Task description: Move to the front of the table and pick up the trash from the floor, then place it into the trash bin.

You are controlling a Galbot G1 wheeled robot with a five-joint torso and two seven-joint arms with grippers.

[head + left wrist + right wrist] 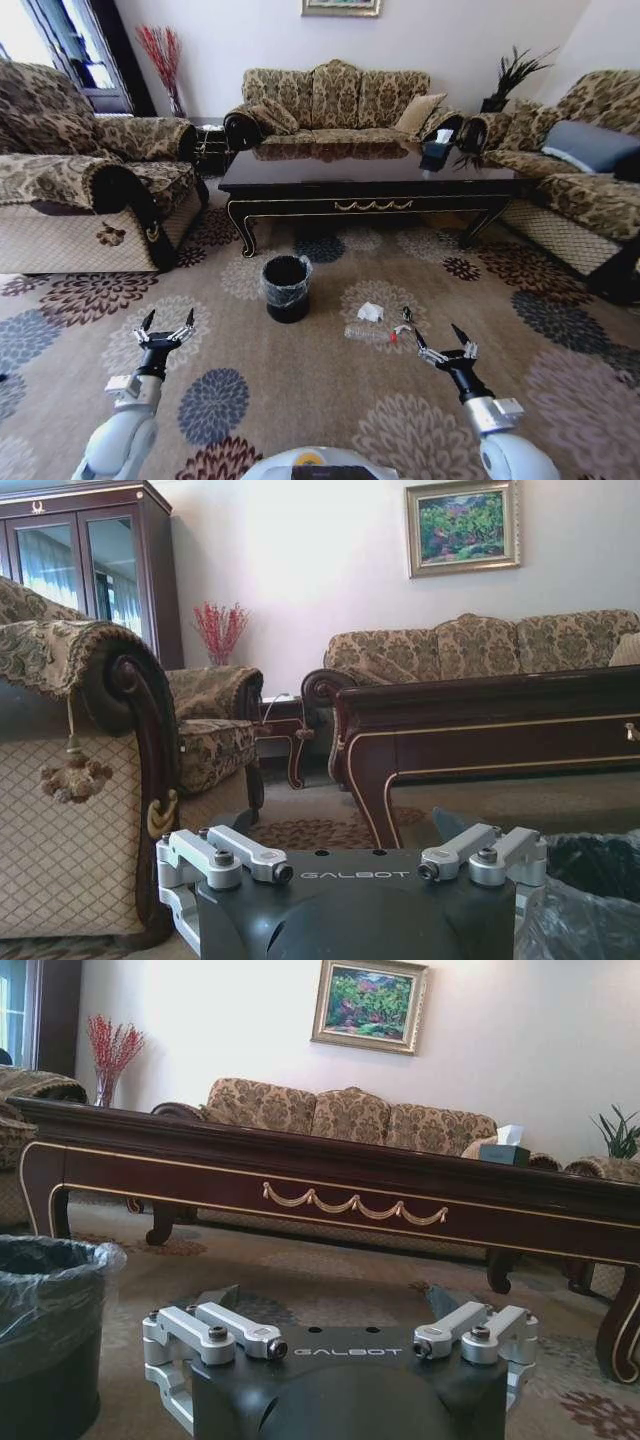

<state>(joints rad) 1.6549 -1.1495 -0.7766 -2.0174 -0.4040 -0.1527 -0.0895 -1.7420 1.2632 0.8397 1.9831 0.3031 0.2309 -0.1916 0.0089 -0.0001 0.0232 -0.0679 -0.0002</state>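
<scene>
The bin's round body [287,305] is too wide for the left gripper's fingers, so the left gripper next needs to grab the bin by its thin bagged rim [265,283].
The dark wood table [370,180] with gold trim stands ahead on the patterned carpet. In front of it sits the round black trash bin [287,288], lined with a clear bag. The trash lies on the floor to the bin's right: a crumpled white paper wad [371,312] and a crushed clear bottle [366,335] with a red cap. My right gripper [432,332] hovers open just right of the bottle, its near finger close to the cap. Left of the bin, my left gripper [166,327] hangs open over bare carpet. The right wrist view has the bin [50,1330] and table [350,1180].
Patterned sofas ring the table: one on the left [90,190], one behind [335,105], one on the right [580,170]. A dark tissue box [437,150] sits on the tabletop. Open carpet lies between me and the bin.
</scene>
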